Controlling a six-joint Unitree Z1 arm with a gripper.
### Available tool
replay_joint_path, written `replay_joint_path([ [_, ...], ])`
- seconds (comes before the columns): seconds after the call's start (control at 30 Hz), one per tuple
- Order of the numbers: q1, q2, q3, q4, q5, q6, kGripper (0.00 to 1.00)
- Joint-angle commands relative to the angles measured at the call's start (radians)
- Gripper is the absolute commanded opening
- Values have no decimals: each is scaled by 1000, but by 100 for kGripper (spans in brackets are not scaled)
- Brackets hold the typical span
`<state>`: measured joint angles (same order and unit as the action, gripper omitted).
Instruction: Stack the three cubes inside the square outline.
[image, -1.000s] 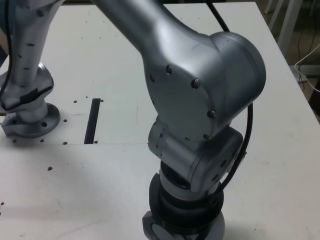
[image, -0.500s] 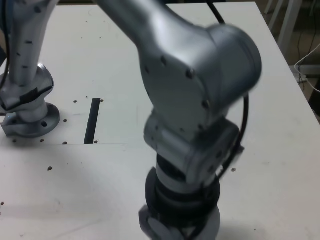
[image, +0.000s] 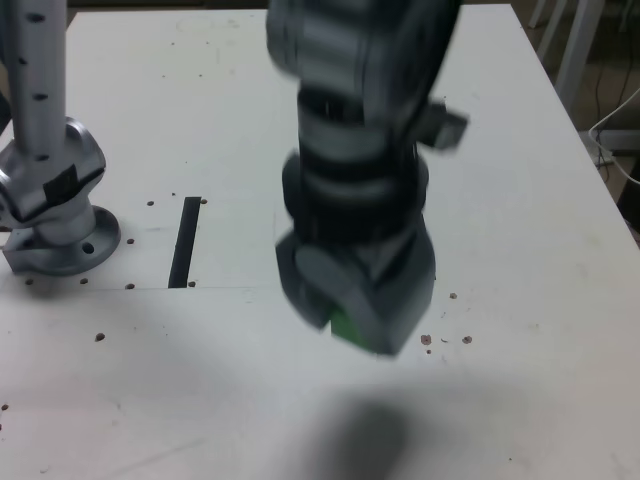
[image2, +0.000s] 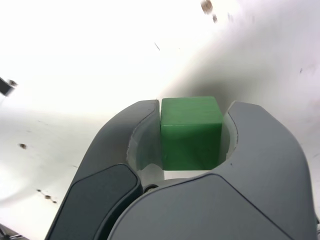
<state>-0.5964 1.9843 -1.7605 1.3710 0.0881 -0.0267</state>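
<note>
My gripper should keep holding the green cube (image: 345, 324) and move it about 17 cm across, onto the yellow cube inside the square outline, and about 1 cm down before it lets go. The cube hangs above the table, so it would fall if I opened now.
A green cube (image2: 190, 133) sits between the two grey jaws of my gripper (image2: 191, 117), which is shut on it and holds it above the white table. In the exterior view a sliver of the green cube (image: 345, 324) shows under the blurred gripper (image: 355, 320), lifted off the table with a shadow below it. The red and yellow cubes are out of view. The square outline is out of view.
A straight black tape strip (image: 186, 240) lies on the white table (image: 520, 200) toward the exterior view's left. The arm's silver base (image: 55, 215) stands at the far left. Small screw holes (image: 446, 338) dot the surface near the gripper.
The arm has swung up and back from the table's front edge, lifting the gripper into view with the green cube in it. The gripper finished closing within the last second.
</note>
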Motion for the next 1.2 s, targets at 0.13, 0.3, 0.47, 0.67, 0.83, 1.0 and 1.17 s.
replay_joint_path([
  [0.13, 102, -65, 46, 9, 16, 42, 26],
  [0.3, 193, -78, 30, 42, 39, 106, 26],
  [0.47, 287, -72, 15, 52, 49, 170, 26],
  [0.67, 368, -59, -5, 50, 45, 223, 26],
  [0.83, 413, -44, -8, 47, 43, 247, 26],
  [1.0, 438, -28, 5, 43, 39, 253, 26],
  [1.17, 457, -8, 21, 42, 22, 254, 26],
])
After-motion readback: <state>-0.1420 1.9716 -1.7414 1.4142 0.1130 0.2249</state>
